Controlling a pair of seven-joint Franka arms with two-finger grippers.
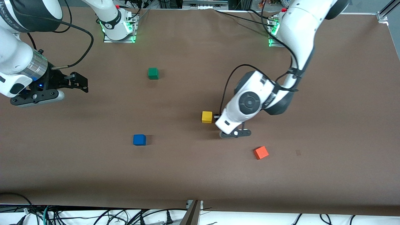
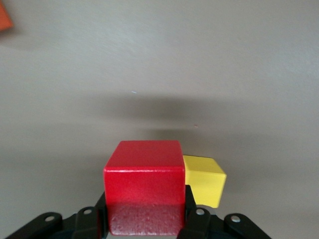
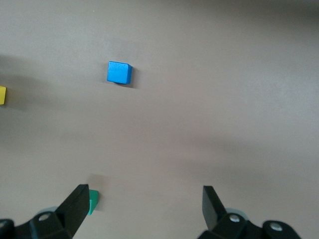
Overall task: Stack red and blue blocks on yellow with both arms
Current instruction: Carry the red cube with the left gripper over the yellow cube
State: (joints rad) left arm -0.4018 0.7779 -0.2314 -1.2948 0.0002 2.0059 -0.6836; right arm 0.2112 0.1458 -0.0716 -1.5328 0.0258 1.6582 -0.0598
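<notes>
The red block is beside the yellow cube, short of its top, and would miss if I opened now. My left gripper needs to move it about 8 cm across, over the yellow cube, and about 5 cm down onto the cube's top.
My left gripper [image 2: 145, 203] is shut on the deep red block [image 2: 143, 185], its fingers pressed on two opposite sides. The yellow cube [image 2: 205, 180] lies beside the red block and lower down, partly hidden behind it in the left wrist view. In the front view the yellow cube [image 1: 207, 117] sits mid-table with the left gripper [image 1: 217, 118] close against it, and the wrist hides the red block. The blue block [image 1: 139, 139] lies on the table toward the right arm's end and also shows in the right wrist view [image 3: 119, 72]. My right gripper [image 1: 83, 85] is open and empty; the right arm waits over its end of the table, its jaws wide apart in its wrist view [image 3: 144, 194].
A green cube [image 1: 153, 73] lies farther from the front camera than the blue block and shows by a right finger [image 3: 93, 200]. An orange cube [image 1: 261, 152] lies nearer the front camera than the left wrist. The arm bases [image 1: 118, 29] stand along the table's back edge.
</notes>
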